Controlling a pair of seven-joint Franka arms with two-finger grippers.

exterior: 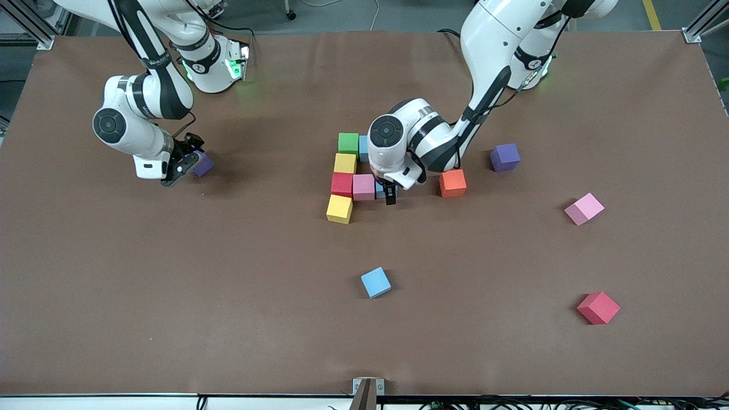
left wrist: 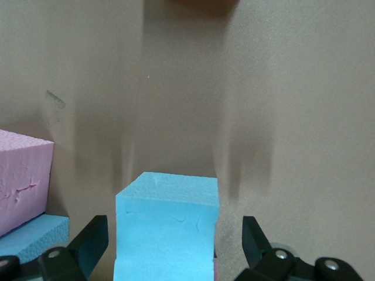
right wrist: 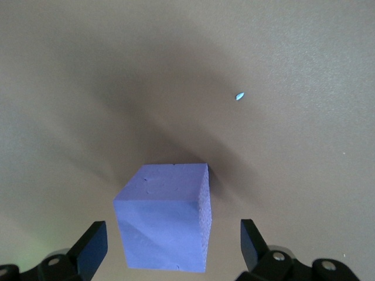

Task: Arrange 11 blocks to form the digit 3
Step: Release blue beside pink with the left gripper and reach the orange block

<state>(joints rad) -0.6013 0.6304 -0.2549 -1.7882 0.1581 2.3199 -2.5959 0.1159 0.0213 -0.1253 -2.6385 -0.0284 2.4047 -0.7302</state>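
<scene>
The robot's right gripper will next take hold of the purple block [right wrist: 167, 225] by its opposite sides, so that another piece can be added to the digit 3.
A cluster of blocks lies mid-table: green [exterior: 348, 143], blue [exterior: 363, 148], yellow [exterior: 344, 163], red [exterior: 342, 184], pink [exterior: 363, 187] and a second yellow [exterior: 339, 209]. My left gripper [exterior: 390, 196] is low over a blue block [left wrist: 167, 228] that sits beside the pink one [left wrist: 20, 175]. Its jaws are open, with a gap on each side of the block. Toward the right arm's end, my right gripper [exterior: 185, 165] straddles a purple block [right wrist: 167, 225], also visible from the front [exterior: 203, 164]. It is open and touches nothing.
Loose blocks lie toward the left arm's end: orange [exterior: 453, 183], purple [exterior: 505, 157], pink [exterior: 584, 209] and red [exterior: 598, 308]. A blue block [exterior: 376, 282] sits nearer the front camera than the cluster.
</scene>
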